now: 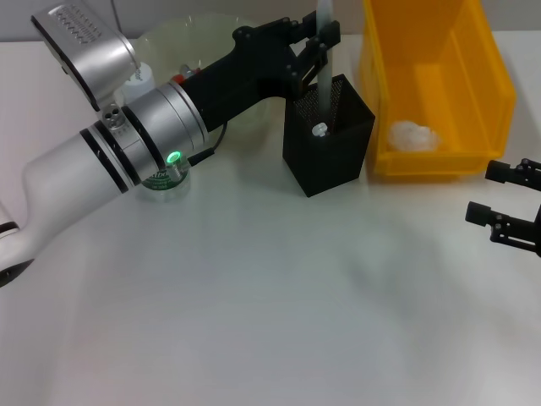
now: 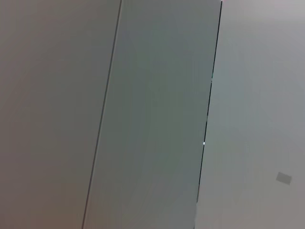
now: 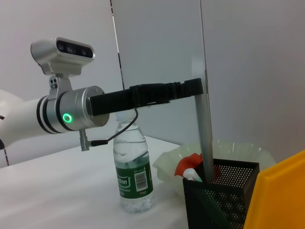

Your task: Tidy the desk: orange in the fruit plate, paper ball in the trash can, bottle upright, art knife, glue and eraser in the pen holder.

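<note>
The art knife's lower end [image 1: 325, 110] is inside the pen holder's rim [image 1: 358, 103], so it is time for my left gripper to open now.
My left gripper [image 1: 314, 44] is shut on a long pale grey stick, the art knife [image 3: 205, 133], held upright with its lower end inside the black mesh pen holder [image 1: 330, 148]. A white-capped glue [image 1: 319, 129] stands in that holder too. The bottle [image 3: 133, 171] stands upright beside the holder, partly under my left arm in the head view. Behind the holder, the orange [image 3: 187, 164] shows as a red-orange patch in the pale-green fruit plate [image 3: 238, 150]. The paper ball [image 1: 412, 134] lies in the yellow trash can [image 1: 439, 85]. The eraser is out of view. My right gripper [image 1: 500, 196] hangs open at the right edge.
The pen holder stands close against the trash can's left wall, with the fruit plate [image 1: 182, 38] behind my left arm. White tabletop [image 1: 279, 296] stretches in front of these. The left wrist view shows only grey wall panels [image 2: 157, 114].
</note>
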Robot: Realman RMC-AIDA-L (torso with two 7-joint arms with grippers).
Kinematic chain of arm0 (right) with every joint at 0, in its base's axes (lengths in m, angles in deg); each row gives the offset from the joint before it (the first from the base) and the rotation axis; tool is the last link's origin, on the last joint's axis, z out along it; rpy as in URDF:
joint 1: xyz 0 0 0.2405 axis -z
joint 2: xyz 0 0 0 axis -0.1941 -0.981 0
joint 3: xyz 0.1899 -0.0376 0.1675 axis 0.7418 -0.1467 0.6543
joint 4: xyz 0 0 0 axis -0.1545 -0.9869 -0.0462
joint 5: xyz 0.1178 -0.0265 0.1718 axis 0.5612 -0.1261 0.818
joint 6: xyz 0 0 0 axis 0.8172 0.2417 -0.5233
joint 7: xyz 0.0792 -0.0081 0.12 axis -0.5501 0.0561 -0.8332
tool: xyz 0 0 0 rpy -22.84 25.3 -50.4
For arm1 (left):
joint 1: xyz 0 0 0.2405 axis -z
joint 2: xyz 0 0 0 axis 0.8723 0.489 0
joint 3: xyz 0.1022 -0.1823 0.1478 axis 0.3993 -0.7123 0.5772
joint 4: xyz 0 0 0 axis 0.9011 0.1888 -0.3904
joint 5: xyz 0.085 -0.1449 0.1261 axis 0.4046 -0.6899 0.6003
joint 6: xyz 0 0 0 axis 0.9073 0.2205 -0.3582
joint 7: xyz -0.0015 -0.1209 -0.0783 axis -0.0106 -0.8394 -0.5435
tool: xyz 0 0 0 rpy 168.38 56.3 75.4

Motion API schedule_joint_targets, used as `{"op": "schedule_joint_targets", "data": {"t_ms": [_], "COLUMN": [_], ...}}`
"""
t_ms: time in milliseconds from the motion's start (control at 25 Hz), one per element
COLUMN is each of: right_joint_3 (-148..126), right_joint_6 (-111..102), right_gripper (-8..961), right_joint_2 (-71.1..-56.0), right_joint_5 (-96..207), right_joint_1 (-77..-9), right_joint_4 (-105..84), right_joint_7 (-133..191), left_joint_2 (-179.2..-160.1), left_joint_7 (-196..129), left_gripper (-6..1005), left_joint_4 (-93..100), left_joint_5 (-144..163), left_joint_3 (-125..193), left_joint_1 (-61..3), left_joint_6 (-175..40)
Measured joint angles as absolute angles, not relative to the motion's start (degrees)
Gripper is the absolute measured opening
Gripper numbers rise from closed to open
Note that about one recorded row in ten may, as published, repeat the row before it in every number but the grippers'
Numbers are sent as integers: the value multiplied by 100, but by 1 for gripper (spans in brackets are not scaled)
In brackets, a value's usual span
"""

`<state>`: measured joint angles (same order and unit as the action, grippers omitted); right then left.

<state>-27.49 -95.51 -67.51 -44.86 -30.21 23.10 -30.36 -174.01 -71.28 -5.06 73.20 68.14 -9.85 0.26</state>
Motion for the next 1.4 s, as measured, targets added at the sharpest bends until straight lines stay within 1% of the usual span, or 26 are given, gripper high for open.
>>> {"op": "schedule_joint_targets", "data": {"t_ms": [160,440,560,600,640,800,840,920,1000,1120,1200,1400], "right_joint_3": [-2749,-2749,-2750,-2750,-2754,-2786,-2793,-2802,-2842,-3074,-3326,-3803], "right_joint_6": [-9529,-9457,-9482,-9505,-9524,-9668,-9719,-9850,-9951,-9995,-9966,-9911], "right_gripper": [719,717,716,716,716,715,715,716,716,716,716,717], "right_joint_2": [-6750,-6749,-6749,-6745,-6742,-6719,-6715,-6707,-6704,-6703,-6708,-6795], "right_joint_5": [-4485,-4489,-4488,-4488,-4487,-4485,-4485,-4498,-4538,-4601,-4616,-4622], "right_joint_1": [-3038,-3071,-3072,-3074,-3081,-3139,-3149,-3186,-3246,-3352,-3428,-3643], "right_joint_4": [2311,2308,2305,2306,2304,2303,2303,2281,2191,1995,1824,1484], "right_joint_7": [-3041,-3061,-3071,-3079,-3087,-3149,-3165,-3186,-3198,-3232,-3247,-3249], "left_joint_2": [-17401,-17400,-17388,-17382,-17382,-17344,-17344,-17287,-17242,-17085,-17016,-16951], "left_joint_7": [-7127,-7278,-7789,-8081,-8081,-8706,-8706,-9270,-9427,-9569,-9577,-9570], "left_gripper": [204,512,634,675,690,749,764,779,779,779,779,779], "left_joint_4": [-540,-483,-107,150,150,1134,1134,2162,2347,2463,2457,2470], "left_joint_5": [7327,7382,7725,7944,7944,8697,8697,9036,9082,9176,9232,9669], "left_joint_3": [6788,6825,6874,6884,6884,6984,6984,7593,7754,7845,7857,7863], "left_joint_1": [-995,-1102,-1344,-1516,-1516,-2259,-2259,-2937,-3084,-3337,-3479,-3571], "left_joint_6": [-19,172,659,932,932,2035,2035,2375,2357,2323,2319,2293]}}
